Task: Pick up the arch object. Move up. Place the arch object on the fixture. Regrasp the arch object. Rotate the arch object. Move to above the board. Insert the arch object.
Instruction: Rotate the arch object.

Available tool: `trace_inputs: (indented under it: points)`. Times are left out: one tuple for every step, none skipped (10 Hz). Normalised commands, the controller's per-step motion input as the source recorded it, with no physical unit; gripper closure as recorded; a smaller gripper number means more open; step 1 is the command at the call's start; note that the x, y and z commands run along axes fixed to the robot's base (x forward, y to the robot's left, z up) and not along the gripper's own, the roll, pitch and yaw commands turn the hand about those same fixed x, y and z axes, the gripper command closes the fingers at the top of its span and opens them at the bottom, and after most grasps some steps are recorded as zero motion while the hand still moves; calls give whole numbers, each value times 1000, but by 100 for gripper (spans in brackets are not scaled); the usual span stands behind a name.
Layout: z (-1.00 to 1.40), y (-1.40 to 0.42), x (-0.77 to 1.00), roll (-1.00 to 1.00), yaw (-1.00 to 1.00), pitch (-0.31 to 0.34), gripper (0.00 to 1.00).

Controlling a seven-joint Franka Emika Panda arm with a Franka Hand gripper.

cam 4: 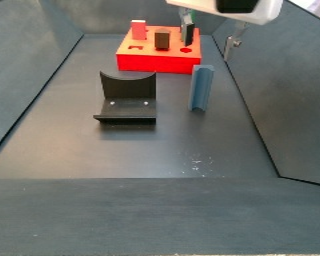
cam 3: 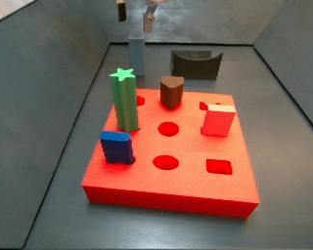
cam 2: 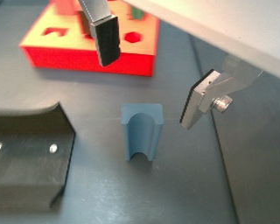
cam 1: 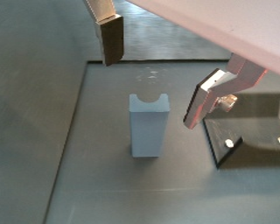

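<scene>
The arch object's lower end has to be free to insert into the board. My gripper should next grab the arch object by its notched top end.
The arch object is a slim blue-grey prism with a U-notch in its top end. It stands upright on the dark floor, seen in both wrist views and both side views. My gripper hangs open above it, one finger on either side and clear of it, holding nothing; it also shows in the wrist view and side view. The fixture, a dark L-shaped bracket, stands beside the arch object. The red board lies flat beyond them.
On the board stand a green star-topped post, a short blue block, a brown peg and a red block. Shaped holes are open in its top face. Grey walls enclose the floor.
</scene>
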Motion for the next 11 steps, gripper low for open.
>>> trace_inputs:
  points:
    - [-18, -5, 33, -42, 1000, 13, 0]
    - [-18, -5, 33, -48, 1000, 15, 0]
    - [-18, -5, 33, -52, 1000, 16, 0]
    - [-18, -5, 33, -60, 1000, 19, 0]
    - [-18, -5, 34, -65, 1000, 20, 0]
    - [-18, -5, 34, -78, 1000, 24, 0]
    - [-18, -5, 34, -91, 1000, 28, 0]
    - [-17, -4, 34, -114, 1000, 37, 0]
    - [-17, -3, 34, -122, 941, 41, 0]
    - [-17, 1, 34, -105, 596, 42, 0]
    - [-16, 2, 34, -99, 371, 42, 0]
